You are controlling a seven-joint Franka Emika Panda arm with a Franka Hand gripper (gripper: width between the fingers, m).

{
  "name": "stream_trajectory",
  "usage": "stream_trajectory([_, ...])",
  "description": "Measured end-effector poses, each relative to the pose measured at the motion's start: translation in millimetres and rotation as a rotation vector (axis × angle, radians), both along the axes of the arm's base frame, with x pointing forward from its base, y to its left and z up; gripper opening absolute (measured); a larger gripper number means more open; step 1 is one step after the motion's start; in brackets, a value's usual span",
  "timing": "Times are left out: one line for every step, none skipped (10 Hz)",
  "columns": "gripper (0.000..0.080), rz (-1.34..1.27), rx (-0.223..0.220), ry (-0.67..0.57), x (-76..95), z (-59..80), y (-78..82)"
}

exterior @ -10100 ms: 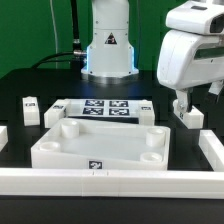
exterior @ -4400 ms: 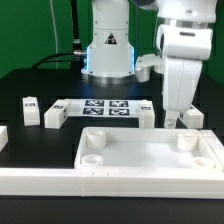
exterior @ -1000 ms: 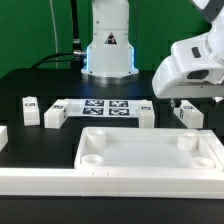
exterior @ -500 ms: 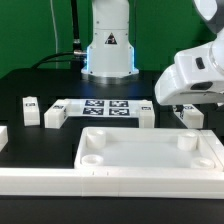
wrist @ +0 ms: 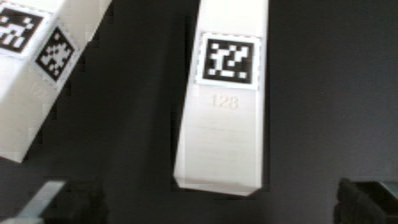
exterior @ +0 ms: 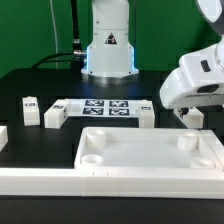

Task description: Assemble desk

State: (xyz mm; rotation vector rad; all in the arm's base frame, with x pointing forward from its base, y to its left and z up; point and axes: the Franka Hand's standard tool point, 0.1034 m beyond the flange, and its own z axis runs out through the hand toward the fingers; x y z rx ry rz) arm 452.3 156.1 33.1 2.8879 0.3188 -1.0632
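Observation:
The white tagged leg has to fit into the tabletop's corner socket, so the gripper needs to grip it by its plain flat end [wrist: 219, 174] next.
The white tray-like tabletop [exterior: 150, 152] lies flat against the front rail, its round corner sockets facing up. Several white tagged legs lie flat behind it: two at the exterior view's left [exterior: 30, 106] [exterior: 55, 116], one in the middle [exterior: 146, 113] and one at the right [exterior: 192, 117]. My gripper [exterior: 184, 108] hangs just above the right leg. In the wrist view that leg [wrist: 228, 95] lies lengthwise between my dark fingertips [wrist: 39, 205], which stand wide apart and do not touch it. The gripper [wrist: 205, 207] is open and empty.
The marker board [exterior: 105, 107] lies behind the tabletop, in front of the robot base [exterior: 108, 50]. White border rails run along the front [exterior: 60, 182] and the right side. Another white tagged part [wrist: 45, 70] lies beside the leg in the wrist view.
Since the earliest frame the tabletop has been turned and set against the front rail. Over the last second my hand has moved right and down over the right leg.

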Motion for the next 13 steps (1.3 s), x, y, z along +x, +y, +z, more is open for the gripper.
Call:
stream_trajectory([0.0649, 0.005, -0.017, 0.066, -8.3, 0.4, -1.7])
stream_trajectory([0.0649, 0.009, -0.025, 0.115, -9.3, -3.7, -0.2])
stream_trajectory([0.0649, 0.014, -0.039, 0.178, -11.0, -6.8, 0.4])
stream_trajectory([0.0649, 0.016, -0.044, 0.21, -11.2, -13.0, 1.5])
stream_trajectory([0.0649, 0.017, -0.048, 0.23, -13.6, -17.9, 1.5])
stream_trajectory([0.0649, 0.018, -0.048, 0.23, -14.9, -22.4, 2.1])
stream_trajectory([0.0649, 0.016, -0.052, 0.236, -16.8, -24.6, 1.0])
stream_trajectory([0.0649, 0.013, -0.057, 0.243, -18.5, -27.2, -1.5])
stream_trajectory([0.0649, 0.01, -0.06, 0.246, -19.0, -28.7, -3.3])
stream_trajectory([0.0649, 0.007, -0.061, 0.246, -19.1, -28.9, -3.0])
stream_trajectory([0.0649, 0.008, -0.059, 0.245, -18.5, -28.5, -2.4])
stream_trajectory([0.0536, 0.008, -0.057, 0.243, -17.5, -27.6, -2.9])
stream_trajectory([0.0365, 0.006, -0.055, 0.239, -15.5, -26.2, -3.9])
